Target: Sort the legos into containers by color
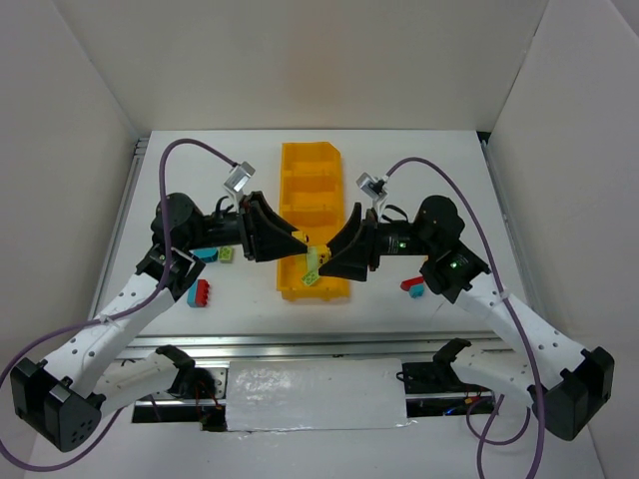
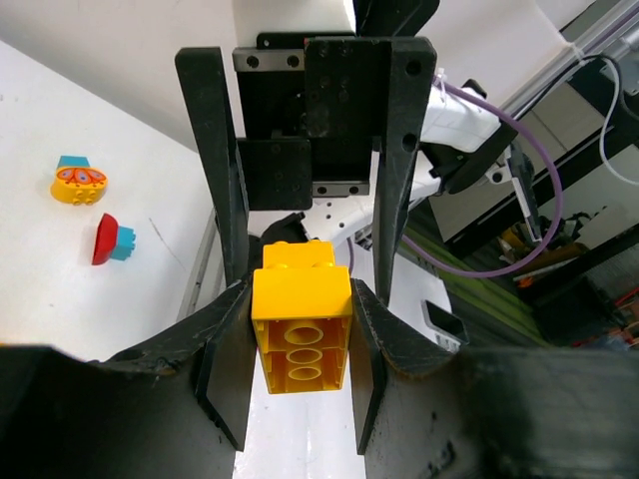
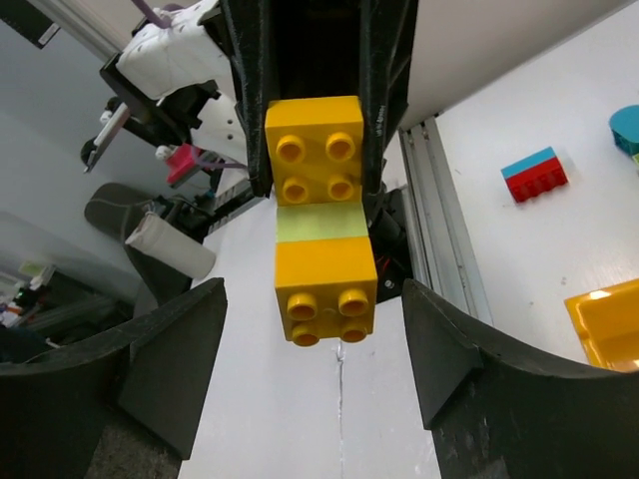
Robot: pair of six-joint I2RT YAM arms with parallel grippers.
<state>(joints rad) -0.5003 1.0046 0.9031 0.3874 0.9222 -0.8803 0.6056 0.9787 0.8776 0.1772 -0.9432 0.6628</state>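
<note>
The right gripper takes hold of the stack by its free yellow end brick (image 1: 324, 253) next, to part yellow legos from the light green brick.
In the left wrist view my left gripper (image 2: 300, 344) is shut on a yellow lego (image 2: 302, 299), its hollow underside facing the camera. The right wrist view shows that yellow brick (image 3: 315, 150) between the left fingers, with a light green brick (image 3: 319, 222) and a second yellow brick (image 3: 325, 289) joined in a row to it. My right gripper (image 3: 312, 344) stands open, its jaws wide on either side of the lower yellow brick and not touching it. From above, both grippers meet over the near end of the yellow-orange containers (image 1: 312, 170), the stack (image 1: 313, 264) between them.
Left of the bin lie a teal lego (image 1: 206, 254), a light green one (image 1: 228, 253) and a red-and-teal one (image 1: 201, 294). A red-and-teal lego (image 1: 412, 287) lies to the right. White walls enclose the table.
</note>
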